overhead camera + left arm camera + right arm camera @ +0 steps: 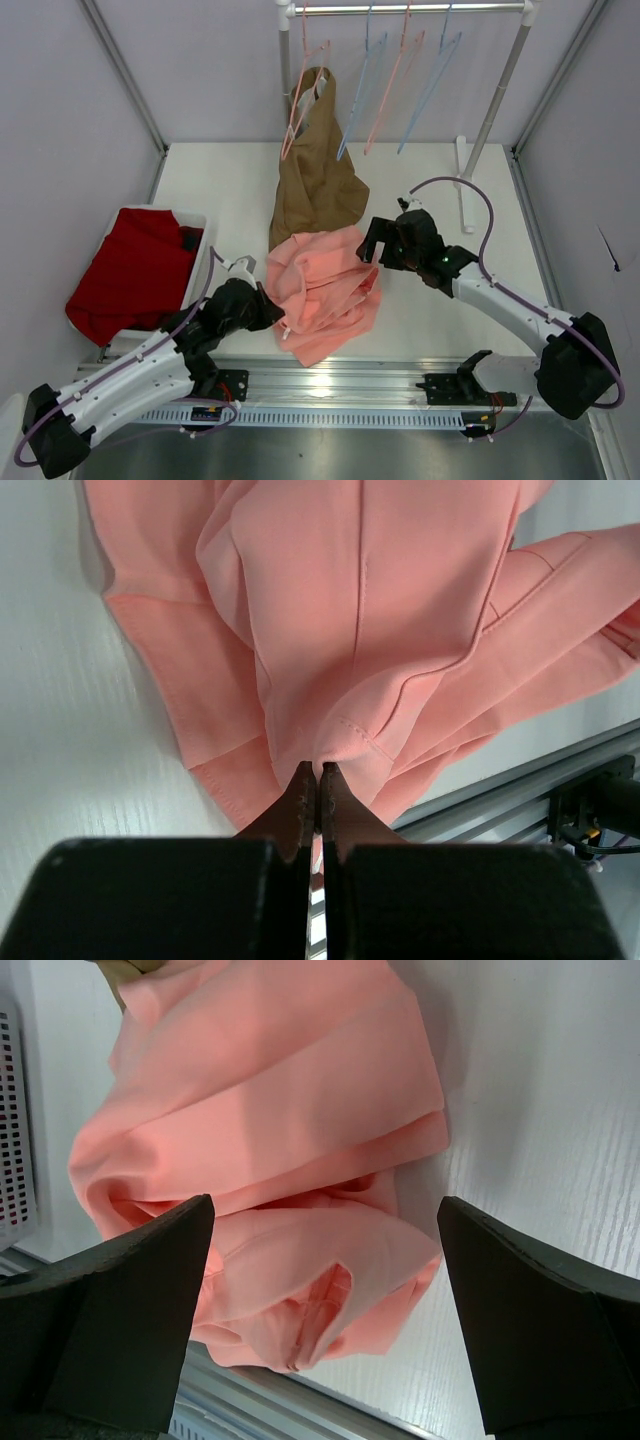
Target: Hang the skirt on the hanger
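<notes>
My right gripper grabs the skirt's edge fold opposite my left gripper next, to spread the skirt open for the hanger.
The salmon-pink skirt (pixel 325 285) lies crumpled on the white table, in front of the brown garment. My left gripper (pixel 268 305) is at its left edge. In the left wrist view the gripper (pixel 318 771) is shut, pinching a fold of the skirt (pixel 370 610). My right gripper (pixel 372 245) is open and empty, over the skirt's right side. In the right wrist view its jaws (pixel 325 1202) stand wide apart above the skirt (pixel 270 1110). Two pale-blue hangers (pixel 362 85) (pixel 432 88) hang empty on the rail at the back.
A brown garment (pixel 315 180) hangs from a pink hanger (pixel 300 95) down to the table. Another pink hanger (pixel 392 90) hangs between the blue ones. A white basket (pixel 203 225) with a dark red cloth (pixel 135 270) sits left. The rack's post (pixel 500 90) stands back right.
</notes>
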### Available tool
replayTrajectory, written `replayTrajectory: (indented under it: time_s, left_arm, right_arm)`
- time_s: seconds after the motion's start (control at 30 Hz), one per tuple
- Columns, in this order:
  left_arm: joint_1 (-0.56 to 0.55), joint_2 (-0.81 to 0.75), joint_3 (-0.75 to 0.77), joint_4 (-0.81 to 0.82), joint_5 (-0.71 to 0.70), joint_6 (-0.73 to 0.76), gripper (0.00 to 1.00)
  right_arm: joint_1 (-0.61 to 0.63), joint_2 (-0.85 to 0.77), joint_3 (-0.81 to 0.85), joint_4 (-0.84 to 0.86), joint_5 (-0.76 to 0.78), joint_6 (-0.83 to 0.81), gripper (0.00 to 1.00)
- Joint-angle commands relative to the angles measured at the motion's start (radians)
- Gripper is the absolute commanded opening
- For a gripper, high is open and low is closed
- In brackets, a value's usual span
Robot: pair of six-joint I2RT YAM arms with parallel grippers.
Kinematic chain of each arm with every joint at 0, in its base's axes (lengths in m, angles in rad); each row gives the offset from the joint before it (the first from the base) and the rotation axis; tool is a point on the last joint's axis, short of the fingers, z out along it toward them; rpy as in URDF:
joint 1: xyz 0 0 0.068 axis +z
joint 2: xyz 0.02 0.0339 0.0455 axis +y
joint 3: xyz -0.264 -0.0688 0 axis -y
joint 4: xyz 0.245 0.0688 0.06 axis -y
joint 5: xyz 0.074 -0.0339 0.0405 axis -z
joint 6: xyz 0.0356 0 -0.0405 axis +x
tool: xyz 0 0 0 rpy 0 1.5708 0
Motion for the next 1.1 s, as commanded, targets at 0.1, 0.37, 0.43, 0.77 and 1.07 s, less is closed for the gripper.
replayTrajectory:
  time_s: [0.1,0.37,0.43,0.77,1.07]
  left_arm:
    - [-0.006,0.007,-0.011,0.031,-0.010,-0.023,0.00]
    - [-0.006,0.054,0.035,0.042,-0.020,-0.011,0.00]
    - [-0.007,0.063,0.036,0.048,-0.017,-0.011,0.00]
    - [-0.006,0.077,0.052,0.050,-0.014,-0.014,0.00]
    - [-0.007,0.089,0.061,0.054,-0.007,-0.015,0.00]
  right_arm:
    - [-0.005,0.014,-0.025,0.015,-0.006,-0.013,0.99]
    - [0.023,-0.145,-0.208,0.015,0.009,0.021,0.95]
    - [0.026,-0.194,-0.241,0.003,0.023,0.021,0.95]
    - [0.069,-0.291,-0.278,-0.031,0.054,0.015,0.91]
    - [0.100,-0.322,-0.301,-0.060,0.086,0.035,0.86]
